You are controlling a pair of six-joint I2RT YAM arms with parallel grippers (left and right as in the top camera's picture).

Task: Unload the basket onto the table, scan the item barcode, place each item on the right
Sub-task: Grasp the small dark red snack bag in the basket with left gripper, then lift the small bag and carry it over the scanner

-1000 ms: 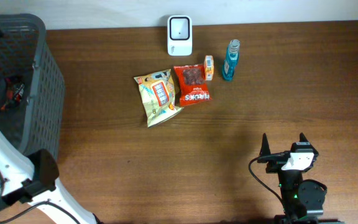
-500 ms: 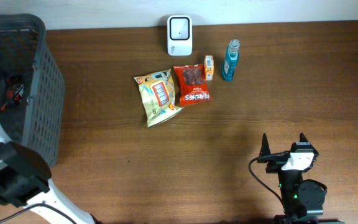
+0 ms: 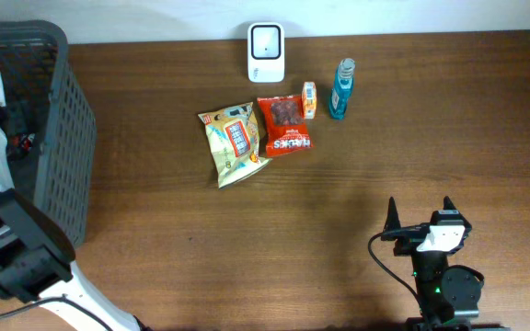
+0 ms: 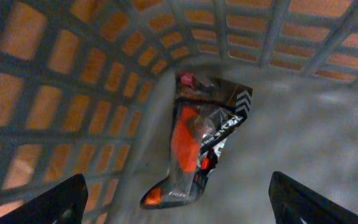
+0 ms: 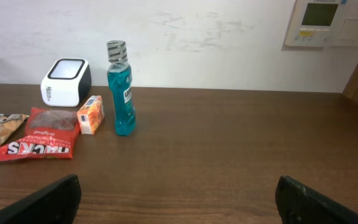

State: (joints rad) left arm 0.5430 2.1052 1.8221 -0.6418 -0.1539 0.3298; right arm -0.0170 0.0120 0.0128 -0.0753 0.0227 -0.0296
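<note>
My left gripper will grab the snack packet (image 4: 201, 137) by its near end (image 4: 180, 178), leaving its printed body to scan.
A black and orange snack packet (image 4: 201, 137) lies against the mesh wall at the bottom of the grey basket (image 3: 58, 119). My left gripper (image 4: 179, 202) hangs open just above the packet's lower end, with a dark fingertip (image 4: 55, 202) on each side, touching nothing. The white barcode scanner (image 3: 266, 51) stands at the table's back edge. At the front right of the table my right gripper (image 3: 420, 210) stands open and empty, its fingertips (image 5: 39, 199) wide apart over bare wood.
In front of the scanner lie a yellow snack bag (image 3: 236, 141), a red packet (image 3: 285, 124), a small orange box (image 3: 309, 100) and an upright blue bottle (image 3: 342, 89). The basket's tall mesh walls (image 4: 73, 68) close in around my left gripper.
My left arm has moved from high above the basket down into it. Its jaws have narrowed a little. The right arm has not moved.
</note>
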